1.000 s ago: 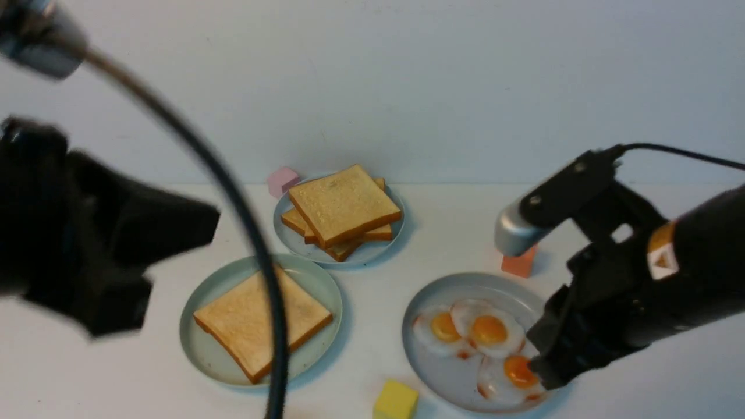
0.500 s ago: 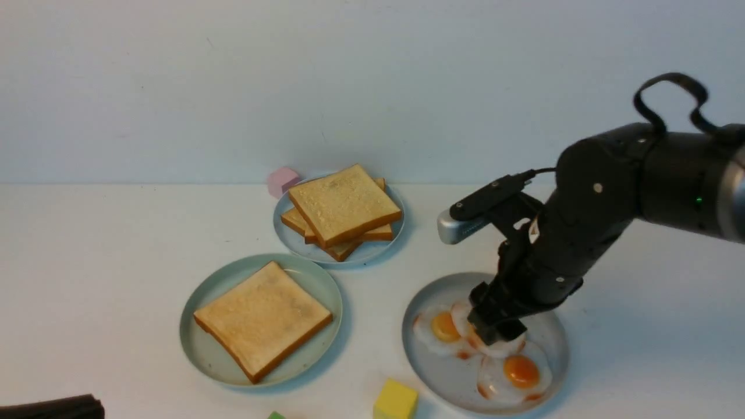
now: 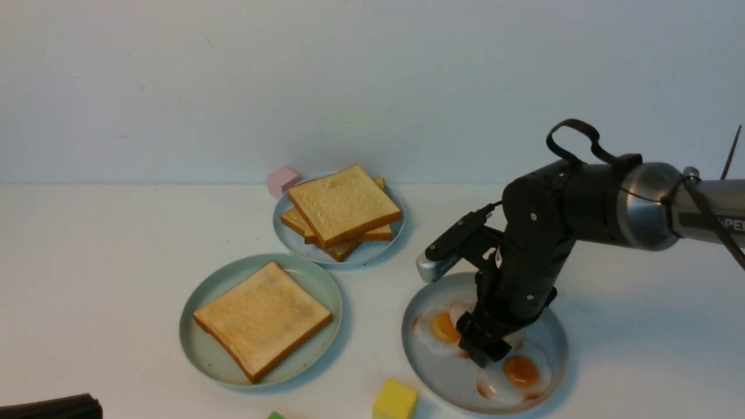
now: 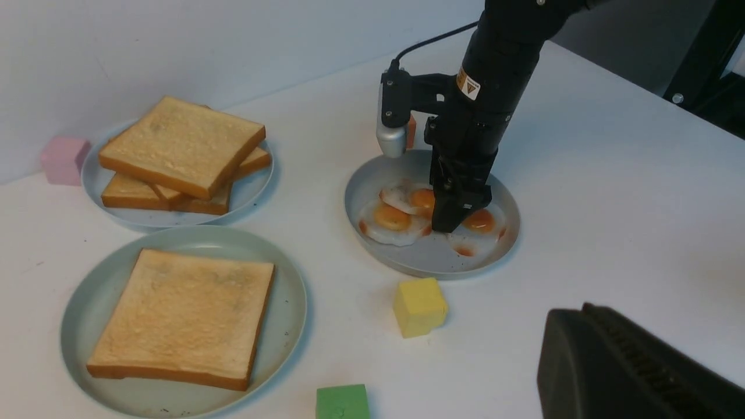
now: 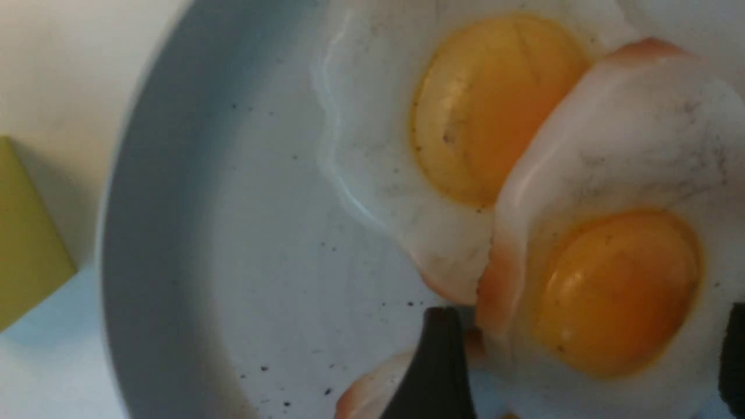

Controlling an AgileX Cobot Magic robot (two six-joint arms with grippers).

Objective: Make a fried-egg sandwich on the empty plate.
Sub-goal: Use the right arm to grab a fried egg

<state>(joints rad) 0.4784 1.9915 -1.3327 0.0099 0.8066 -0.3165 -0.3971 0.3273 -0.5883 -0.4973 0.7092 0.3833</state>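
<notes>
I will use my right gripper next to grab the middle fried egg (image 5: 586, 394) by squeezing it from both sides of its yolk (image 5: 619, 293), because my open fingers are already on either side of it.
The mint-green plate (image 3: 314, 279) at front left holds one toast slice (image 3: 262, 319) with nothing on top. No fried-egg sandwich shows in any view. Three fried eggs lie on the grey plate (image 3: 556, 349) at front right. My right gripper (image 3: 486, 352) is down on that plate, open. In the right wrist view its fingers (image 5: 436, 366) straddle the middle egg (image 5: 617, 285), which overlaps a neighbouring egg (image 5: 489, 105). My left gripper (image 4: 579, 311) is shut and empty, held high near the table's front edge, away from the plates.
A stack of toast (image 3: 343, 203) sits on the pale blue plate (image 3: 291, 241) at the back. A pink cube (image 3: 282, 180) stands beside it. A yellow cube (image 3: 396, 400) and a green cube (image 4: 342, 401) lie near the front edge.
My left arm has pulled back out of the front view to the lower left. My right arm has swung left and down over the middle egg, and its jaws have opened.
</notes>
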